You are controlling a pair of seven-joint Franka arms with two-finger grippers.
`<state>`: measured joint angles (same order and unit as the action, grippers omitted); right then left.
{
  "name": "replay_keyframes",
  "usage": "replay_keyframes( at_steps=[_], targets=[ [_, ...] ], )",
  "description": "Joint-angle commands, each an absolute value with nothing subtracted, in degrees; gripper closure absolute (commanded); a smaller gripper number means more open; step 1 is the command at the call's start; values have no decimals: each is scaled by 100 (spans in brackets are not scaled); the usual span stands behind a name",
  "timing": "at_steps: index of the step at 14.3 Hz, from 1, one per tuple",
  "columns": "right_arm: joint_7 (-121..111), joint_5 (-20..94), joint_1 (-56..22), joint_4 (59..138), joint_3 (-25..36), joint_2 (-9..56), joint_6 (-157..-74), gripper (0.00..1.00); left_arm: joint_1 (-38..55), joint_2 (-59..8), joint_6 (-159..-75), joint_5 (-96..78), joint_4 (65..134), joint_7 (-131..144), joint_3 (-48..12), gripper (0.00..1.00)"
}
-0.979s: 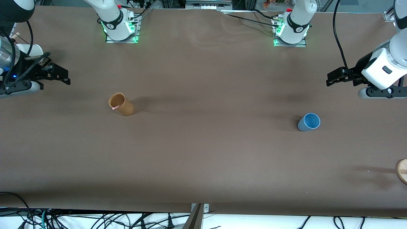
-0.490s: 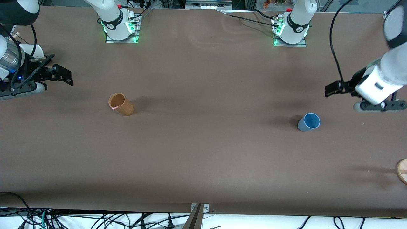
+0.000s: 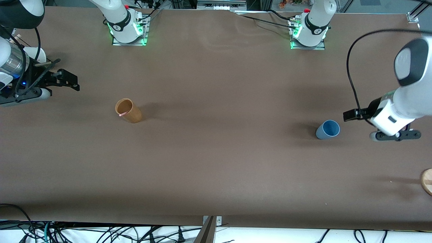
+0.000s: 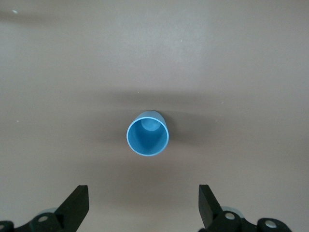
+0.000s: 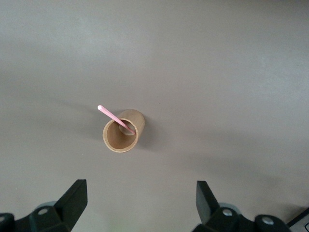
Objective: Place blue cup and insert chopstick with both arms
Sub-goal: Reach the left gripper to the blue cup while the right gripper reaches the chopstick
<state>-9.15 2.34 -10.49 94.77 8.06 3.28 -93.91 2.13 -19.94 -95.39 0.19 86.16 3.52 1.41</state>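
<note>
I will grab the blue cup by its rim (image 3: 331, 120) with my left gripper next. Then the blue cup's opening stays free for the chopstick (image 3: 123, 114) to go in.
The blue cup (image 3: 327, 129) stands upright and empty on the table toward the left arm's end; it also shows in the left wrist view (image 4: 147, 134). My left gripper (image 3: 349, 115) is open and empty, up in the air just beside the cup, its fingertips (image 4: 80, 197) wide apart. The pale-pink chopstick (image 3: 123, 114) leans inside the orange-brown cup (image 3: 128, 110) toward the right arm's end, its tip over the rim; both show in the right wrist view, the chopstick (image 5: 115, 116) in the cup (image 5: 123, 131). My right gripper (image 3: 71, 82) is open and empty over the table's end.
A white cup (image 3: 33, 52) lies on its side in a dark rack by the right arm at the table's end. A round wooden piece (image 3: 427, 181) lies at the edge of the left arm's end, nearer the front camera. Cables hang below the table's near edge.
My left gripper has swung down and toward the front camera, arriving beside the blue cup. My right gripper has edged slightly toward the brown cup. Both cups stay put.
</note>
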Motion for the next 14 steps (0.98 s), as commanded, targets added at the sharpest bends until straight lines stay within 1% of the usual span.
replay_keyframes(
  at_steps=[1, 4, 6, 10, 14],
  targets=[
    [-896, 158, -1020, 10026, 625, 62, -9614, 0, 106, -2495, -9885, 123, 8613, -70, 114, 0],
    [-888, 150, -1020, 10756, 422, -114, -10403, 0, -17, -2487, -10282, 132, 9060, -350, 140, 0],
    [-888, 149, -1020, 11081, 291, -123, -10887, 0, -9, -2452, -10642, 132, 9429, -614, 298, 0],
    [-896, 149, -1020, 11784, 71, -88, -11986, 0, -96, -2452, -11161, 123, 9886, -852, 369, 0],
    [-905, -87, -1020, 12383, -52, 149, -13006, 0, -105, -2400, -11881, 114, 10493, -853, 387, 0]
  ],
)
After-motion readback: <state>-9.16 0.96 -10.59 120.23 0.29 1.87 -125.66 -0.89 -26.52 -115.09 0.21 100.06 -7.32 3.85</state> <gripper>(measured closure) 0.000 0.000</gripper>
